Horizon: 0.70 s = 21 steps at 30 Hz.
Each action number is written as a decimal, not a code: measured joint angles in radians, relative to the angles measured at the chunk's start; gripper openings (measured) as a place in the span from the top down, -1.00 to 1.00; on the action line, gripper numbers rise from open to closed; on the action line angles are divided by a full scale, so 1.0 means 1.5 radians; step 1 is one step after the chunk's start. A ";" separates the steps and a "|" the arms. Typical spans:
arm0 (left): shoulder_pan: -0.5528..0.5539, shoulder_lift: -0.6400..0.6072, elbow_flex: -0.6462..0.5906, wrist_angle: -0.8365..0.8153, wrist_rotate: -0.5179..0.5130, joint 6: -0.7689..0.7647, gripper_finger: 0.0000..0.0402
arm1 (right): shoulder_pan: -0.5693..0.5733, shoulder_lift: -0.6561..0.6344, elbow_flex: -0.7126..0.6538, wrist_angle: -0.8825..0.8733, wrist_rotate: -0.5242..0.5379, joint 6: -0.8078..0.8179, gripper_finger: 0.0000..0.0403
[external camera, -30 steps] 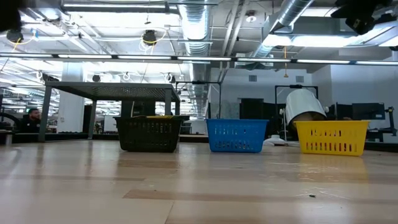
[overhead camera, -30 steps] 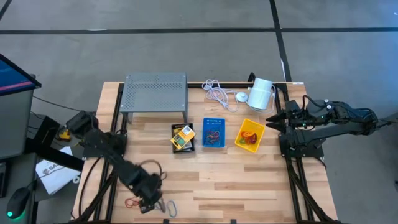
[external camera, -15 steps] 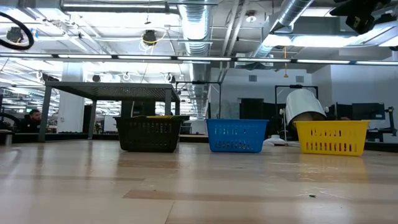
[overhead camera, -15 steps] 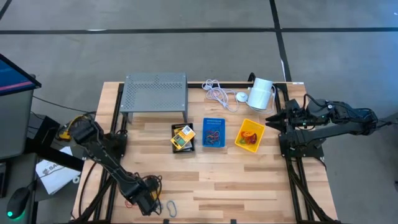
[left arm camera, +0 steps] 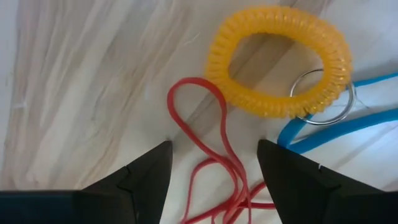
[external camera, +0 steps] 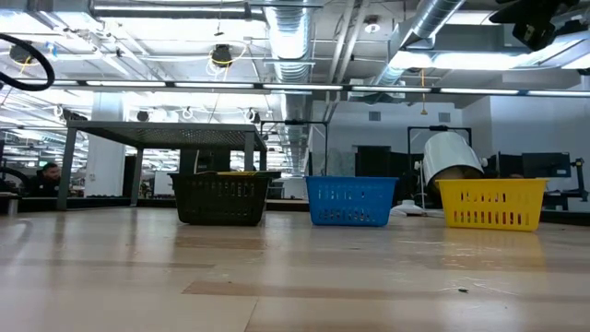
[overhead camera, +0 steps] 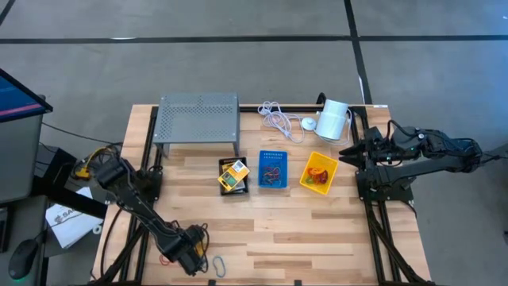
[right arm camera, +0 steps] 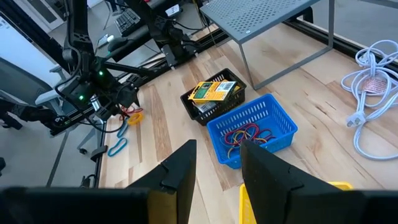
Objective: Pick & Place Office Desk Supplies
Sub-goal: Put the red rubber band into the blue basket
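Note:
My left gripper should close now, because both fingers reach the table on either side of the red loop's crossed parts and would hold the red loop.
My left gripper (overhead camera: 190,261) is low at the table's near-left edge. It is open, and in the left wrist view (left arm camera: 214,149) its fingers stand on either side of a red loop (left arm camera: 189,79). Whether they touch it I cannot tell. Beside that loop lie an orange coiled loop (left arm camera: 273,106) with a metal ring and a blue loop (left arm camera: 336,124). The black bin (overhead camera: 233,176) holds yellow card packets (right arm camera: 212,91). The blue bin (overhead camera: 272,169) holds coloured loops (right arm camera: 247,134), and the yellow bin (overhead camera: 319,172) stands to its right. My right gripper (overhead camera: 347,152) waits open above the table's right side.
A grey perforated metal stand (overhead camera: 198,119) fills the far left. A coiled white cable (overhead camera: 278,119) and a white cylinder (overhead camera: 333,117) lie at the far edge. Another pale loop (overhead camera: 218,266) lies right of my left gripper. Bare wood (overhead camera: 302,230) spans the near middle.
My left arm has stretched out and sunk lower, bringing its gripper down onto the loops at the near-left edge. The red loop seen beside the gripper a second ago is now mostly covered by it in the high view.

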 joint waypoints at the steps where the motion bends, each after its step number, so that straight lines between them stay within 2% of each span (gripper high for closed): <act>1: 0.000 0.004 0.000 -0.003 0.004 -0.008 -0.18 | 0.000 0.000 0.000 -0.001 0.000 -0.002 0.40; 4: 0.000 0.009 0.001 -0.007 0.006 -0.025 -0.11 | 0.000 0.000 0.000 -0.003 0.000 -0.005 0.40; 6: 0.001 0.008 0.001 -0.011 0.008 -0.042 0.00 | 0.000 0.000 0.000 -0.003 -0.001 -0.010 0.40; 9: 0.008 0.005 0.001 -0.009 0.019 -0.074 0.28 | 0.000 0.000 0.000 -0.003 -0.001 -0.017 0.40; 14: 0.011 0.006 -0.002 0.002 0.027 -0.070 0.88 | 0.000 0.000 0.000 -0.003 -0.001 -0.024 0.40; 16: 0.012 0.006 -0.002 0.002 0.032 -0.070 0.95 | 0.000 0.000 0.000 -0.003 -0.001 -0.025 0.40; 21: 0.013 -0.002 -0.003 0.003 0.051 -0.071 0.99 | 0.000 0.000 0.000 -0.003 -0.001 -0.037 0.40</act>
